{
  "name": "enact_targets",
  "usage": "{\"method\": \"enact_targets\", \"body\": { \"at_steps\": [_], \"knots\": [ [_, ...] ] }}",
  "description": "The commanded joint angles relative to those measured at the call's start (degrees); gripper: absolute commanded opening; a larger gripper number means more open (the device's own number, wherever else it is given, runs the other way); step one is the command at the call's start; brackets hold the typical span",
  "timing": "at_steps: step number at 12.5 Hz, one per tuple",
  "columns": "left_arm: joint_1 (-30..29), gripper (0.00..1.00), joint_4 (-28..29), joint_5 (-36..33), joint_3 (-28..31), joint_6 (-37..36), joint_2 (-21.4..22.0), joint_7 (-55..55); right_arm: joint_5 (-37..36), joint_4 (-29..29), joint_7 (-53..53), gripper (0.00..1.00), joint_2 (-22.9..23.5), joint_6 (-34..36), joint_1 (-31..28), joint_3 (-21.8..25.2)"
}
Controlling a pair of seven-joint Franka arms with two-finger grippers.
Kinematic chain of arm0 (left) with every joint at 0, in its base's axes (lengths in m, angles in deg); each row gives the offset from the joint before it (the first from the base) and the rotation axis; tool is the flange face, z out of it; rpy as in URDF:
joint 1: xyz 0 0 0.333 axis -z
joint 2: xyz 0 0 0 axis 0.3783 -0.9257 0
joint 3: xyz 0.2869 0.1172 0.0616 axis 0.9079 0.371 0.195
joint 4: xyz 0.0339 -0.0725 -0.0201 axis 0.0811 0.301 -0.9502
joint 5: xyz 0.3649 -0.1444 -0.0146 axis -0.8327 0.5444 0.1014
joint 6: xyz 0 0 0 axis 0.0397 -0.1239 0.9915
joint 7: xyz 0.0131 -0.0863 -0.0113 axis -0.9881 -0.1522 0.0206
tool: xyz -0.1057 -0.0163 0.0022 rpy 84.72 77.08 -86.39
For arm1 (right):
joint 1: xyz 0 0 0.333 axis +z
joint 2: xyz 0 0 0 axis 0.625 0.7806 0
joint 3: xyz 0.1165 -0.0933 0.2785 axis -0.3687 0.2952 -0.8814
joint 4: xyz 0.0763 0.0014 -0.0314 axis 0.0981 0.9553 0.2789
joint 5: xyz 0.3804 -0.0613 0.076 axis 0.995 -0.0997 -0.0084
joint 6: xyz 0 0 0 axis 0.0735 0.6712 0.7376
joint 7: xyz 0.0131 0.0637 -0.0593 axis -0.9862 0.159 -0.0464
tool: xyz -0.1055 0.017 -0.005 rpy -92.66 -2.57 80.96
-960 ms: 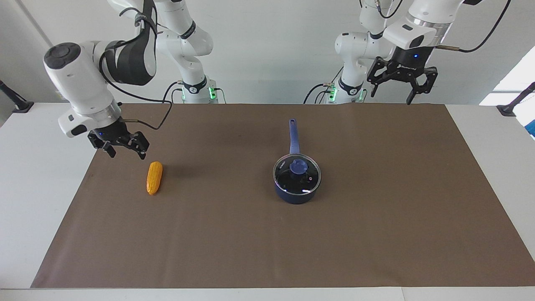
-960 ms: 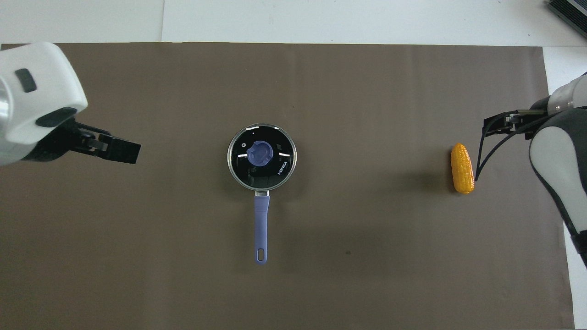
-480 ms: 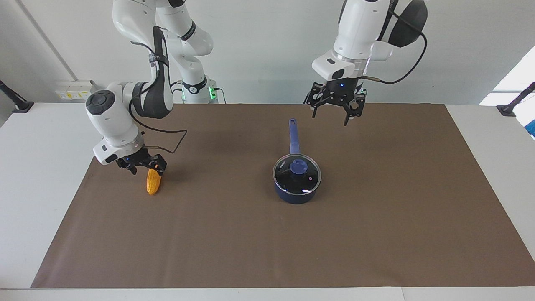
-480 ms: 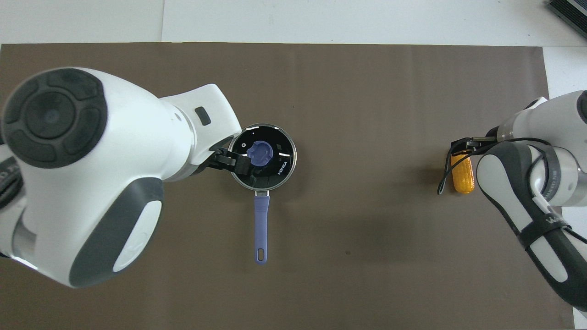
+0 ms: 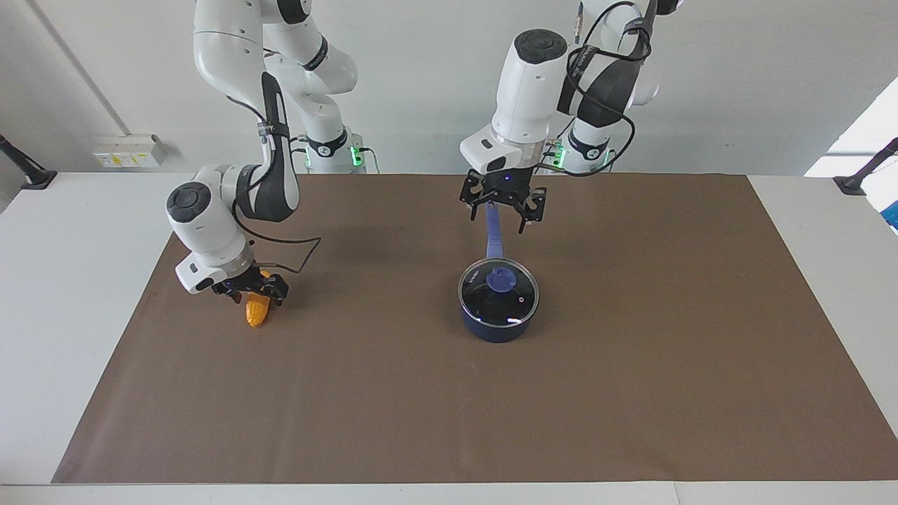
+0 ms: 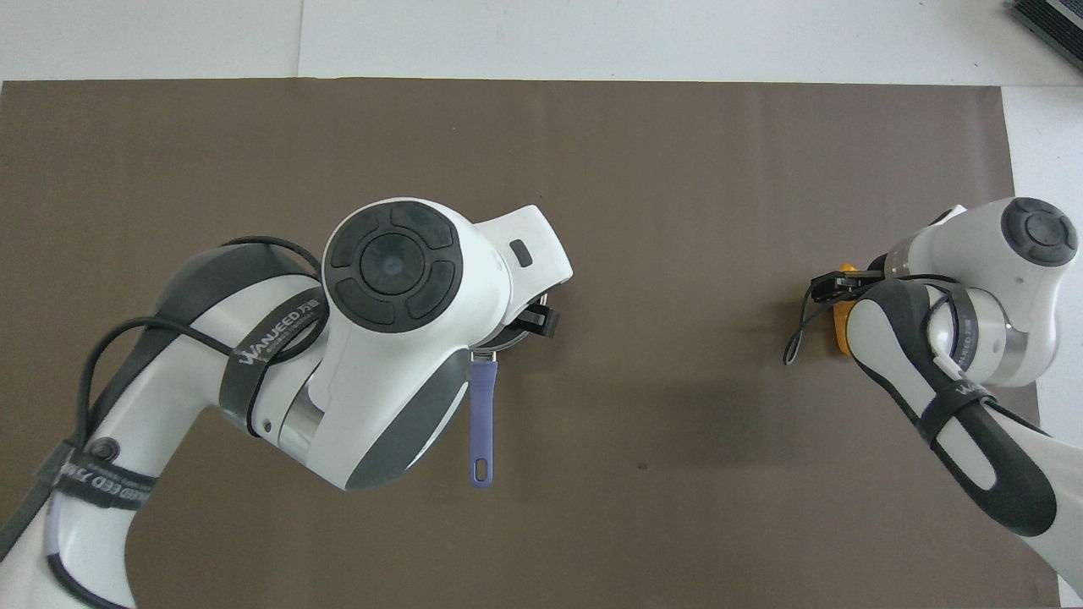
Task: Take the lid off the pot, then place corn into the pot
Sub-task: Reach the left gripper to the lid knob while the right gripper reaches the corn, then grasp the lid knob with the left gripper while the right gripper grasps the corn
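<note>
My right gripper's fingers reach down around the corn (image 6: 840, 328), above the brown mat in the overhead view, so my right gripper closes next.
The navy pot (image 5: 495, 325) stands mid-mat with the glass lid (image 5: 515, 303) on it, blue knob (image 5: 501, 280) up, and its handle (image 5: 494, 235) pointing toward the robots. My left gripper (image 5: 499, 220) hangs open in the air over the lid. In the overhead view the left arm covers the pot, and only the handle (image 6: 481, 414) shows. The corn (image 5: 256, 311) lies on the mat toward the right arm's end. My right gripper (image 5: 255, 293) is low over the corn's nearer end, open, with a finger on each side. Only a bit of the corn (image 6: 840, 328) shows in the overhead view.
A brown mat (image 5: 631, 365) covers most of the white table (image 5: 70, 280). Nothing else lies on the mat.
My left gripper has swung in from the left arm's end and come down over the pot's lid. My right gripper has dropped onto the corn's nearer end. Pot, lid and corn have not moved.
</note>
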Motion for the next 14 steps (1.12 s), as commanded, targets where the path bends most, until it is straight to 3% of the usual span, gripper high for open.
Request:
{"method": "enact_targets", "body": {
  "at_steps": [1,2,3,4,7,10,14],
  "knots": [
    [1.0,1.0,0.8,-2.2,1.1,4.6,-3.3,-1.2,0.7,0.5,-2.2,1.0,-0.3,-1.2,-0.5,-0.2],
    [0.5,1.0,1.4,-3.2,1.0,6.0,-3.8,-1.2,0.3,0.5,-2.6,0.97,-0.3,-1.1,-0.5,-0.2],
    [0.5,1.0,2.6,-5.1,1.0,8.1,-4.4,-1.1,0.2,0.9,-3.0,0.86,-0.3,-1.1,-0.5,-0.2],
    [0.3,1.0,3.9,-5.7,1.1,9.6,-4.6,-1.1,0.2,1.1,-3.0,0.69,-0.3,-1.1,-0.5,-0.1],
    [-0.8,1.0,6.4,-7.0,1.0,12.8,-4.9,-0.5,0.1,-0.4,-3.0,0.0,0.2,-0.2,-0.7,-0.1],
    [-1.6,1.0,8.4,-6.9,1.0,14.8,-4.4,0.5,0.1,-3.7,-3.1,0.0,-0.1,1.8,-0.5,-0.1],
    [-1.5,1.0,8.9,-6.9,1.1,17.6,-5.8,0.9,0.1,-10.3,-2.7,0.0,-3.7,14.4,-0.3,-0.2]
  ]
}}
